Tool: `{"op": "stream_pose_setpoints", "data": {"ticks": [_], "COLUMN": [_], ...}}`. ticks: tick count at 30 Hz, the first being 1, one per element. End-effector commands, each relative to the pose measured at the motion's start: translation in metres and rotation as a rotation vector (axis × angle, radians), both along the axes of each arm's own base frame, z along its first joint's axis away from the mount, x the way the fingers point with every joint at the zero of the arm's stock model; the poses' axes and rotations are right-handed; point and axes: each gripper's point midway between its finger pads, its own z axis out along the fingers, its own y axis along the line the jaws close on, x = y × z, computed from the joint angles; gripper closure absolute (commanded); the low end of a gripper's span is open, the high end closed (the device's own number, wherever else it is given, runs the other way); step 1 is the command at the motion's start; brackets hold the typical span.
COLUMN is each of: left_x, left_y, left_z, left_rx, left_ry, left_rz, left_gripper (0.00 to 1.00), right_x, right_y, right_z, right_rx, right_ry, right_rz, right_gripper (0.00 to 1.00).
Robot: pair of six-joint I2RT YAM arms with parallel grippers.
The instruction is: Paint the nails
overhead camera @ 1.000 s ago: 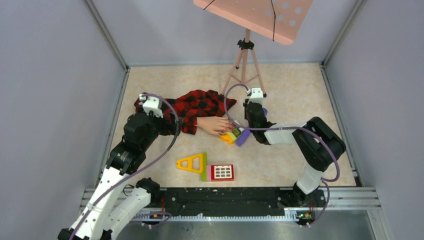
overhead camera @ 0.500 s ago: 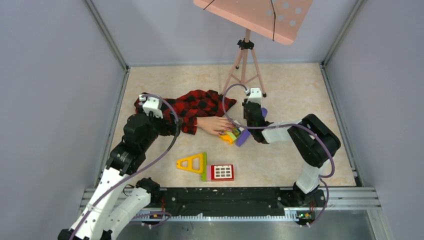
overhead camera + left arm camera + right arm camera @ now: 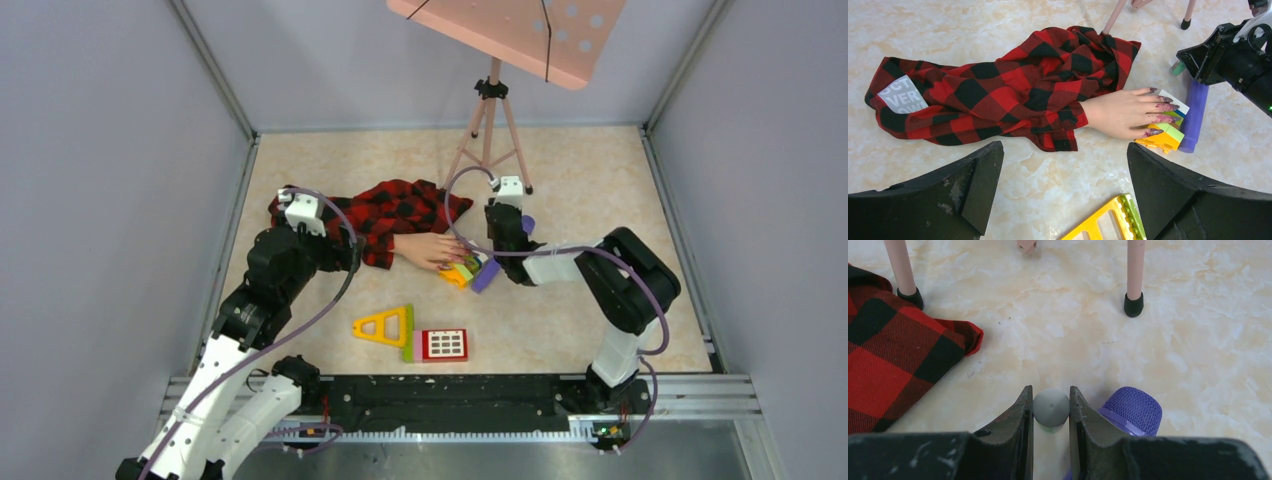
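Observation:
I should let go of the small capped bottle [image 3: 1051, 407] with my right gripper. The bottle is upright over flat empty table beside the microphone, so it would land standing.
The flesh-coloured mannequin hand [image 3: 1118, 112] in a red-and-black plaid sleeve [image 3: 998, 95] lies on the table, fingers pointing right. Its dark purplish nails [image 3: 1166, 106] rest on coloured toy blocks [image 3: 1163, 137]. The hand also shows in the top view [image 3: 430, 248]. My left gripper [image 3: 1064, 150] is open and empty, hovering near the cuff and apart from it. My right gripper [image 3: 1051, 410] is shut on a small green-grey capped bottle [image 3: 1051, 407], just beyond the fingertips and beside a purple toy microphone [image 3: 1130, 410]. In the top view the right gripper [image 3: 500, 215] hides the bottle.
A pink tripod stand [image 3: 490, 120] with a pink board [image 3: 510, 25] stands behind the hand; its feet [image 3: 1133, 305] are close ahead of the right gripper. A yellow triangle tile [image 3: 385, 325] and a red window tile [image 3: 443, 345] lie near the front. Grey walls enclose the table.
The right arm's elbow and wrist have shifted slightly to the left. The left arm and the mannequin hand have not moved.

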Motion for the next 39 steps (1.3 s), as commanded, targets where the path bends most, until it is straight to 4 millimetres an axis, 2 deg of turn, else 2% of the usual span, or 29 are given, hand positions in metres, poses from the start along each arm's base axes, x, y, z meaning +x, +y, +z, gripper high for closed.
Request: {"op": "stream_pose_setpoints", "data": {"ticks": [1,15,19,24,33,36,39], "left_x": [0.003,0.003,0.004,0.004,0.004,0.005,0.009], "left_y": [0.003,0.003,0.005,0.009,0.010,0.009,0.013], "left_z": [0.007,0.007,0.006,0.009,0.009,0.007,0.003], "left_rx": [0.000,0.001,0.004,0.005,0.005,0.002,0.000], "left_ry": [-0.030,-0.030,-0.027,-0.039,-0.038,-0.023,-0.006], "left_rz": [0.014,0.017,0.030,0.050,0.053,0.050,0.072], "left_gripper": [0.01,0.01,0.01,0.01,0.01,0.01,0.01], "right_x": [0.015,0.015,0.015,0.012,-0.009,-0.021,-0.031], "right_y": [0.003,0.006,0.008,0.010,0.014,0.007,-0.008], "right_z": [0.015,0.014,0.017,0.036,0.080,0.083,0.082], "right_rx": [0.040,0.033,0.034,0.049,0.063,0.096,0.171], "right_ry": [-0.040,-0.033,-0.041,-0.058,-0.021,0.039,0.097], "right_rz": [-0.029,-0.012,0.010,0.035,0.134,0.156,0.166], "right_gripper": [0.85,0.52,0.33,0.14,0.05,0.04,0.04]}}
